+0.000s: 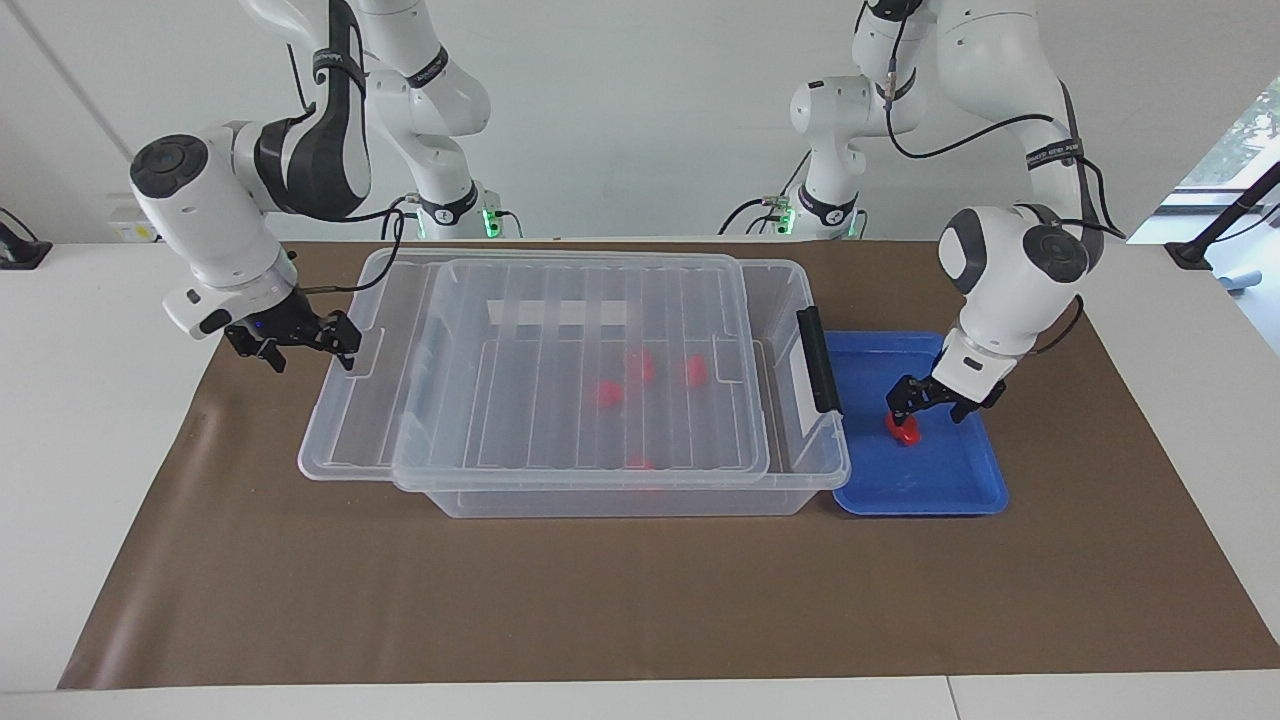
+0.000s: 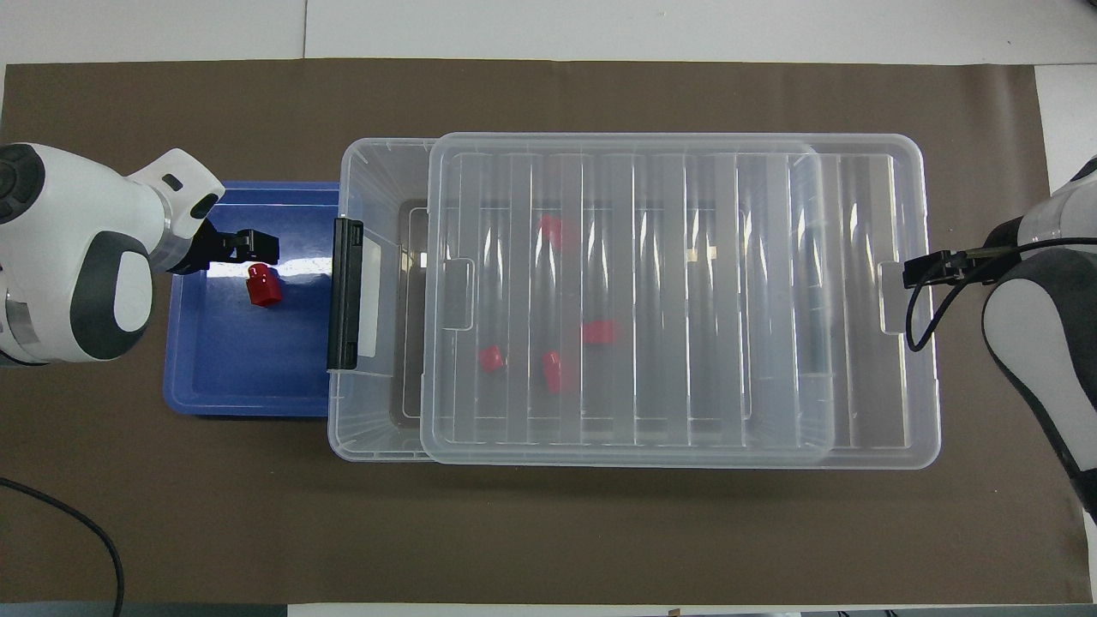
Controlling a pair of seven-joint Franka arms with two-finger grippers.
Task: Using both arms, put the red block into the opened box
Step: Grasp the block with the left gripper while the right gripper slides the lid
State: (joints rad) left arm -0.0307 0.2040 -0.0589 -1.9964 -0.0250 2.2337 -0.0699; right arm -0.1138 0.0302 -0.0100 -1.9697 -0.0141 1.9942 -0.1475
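The lid still covers most of the box [image 2: 829, 308] and leaves only a narrow gap at the other end. My right gripper should keep sliding the lid [image 2: 896, 295] further open next, with its fingers apart.
The red block [image 1: 905, 429] [image 2: 263, 287] lies in the blue tray [image 1: 940, 490] [image 2: 223, 377] beside the box's latch end. My left gripper [image 1: 930, 408] [image 2: 253, 247] hangs open just above it, not touching it. The clear box [image 1: 620, 502] [image 2: 377, 446] stands mid-table. Its ribbed lid [image 1: 520, 430] [image 2: 771, 257] is slid toward the right arm's end and overhangs there. That leaves a gap by the black latch [image 1: 818, 360] [image 2: 345, 291]. My right gripper [image 1: 312, 358] [image 2: 921, 270] is open, one fingertip against the lid's end rim.
Several more red pieces [image 1: 605, 392] [image 2: 597, 332] lie inside the box under the lid. A brown mat [image 1: 600, 600] covers the table. The tray touches the box's latch end.
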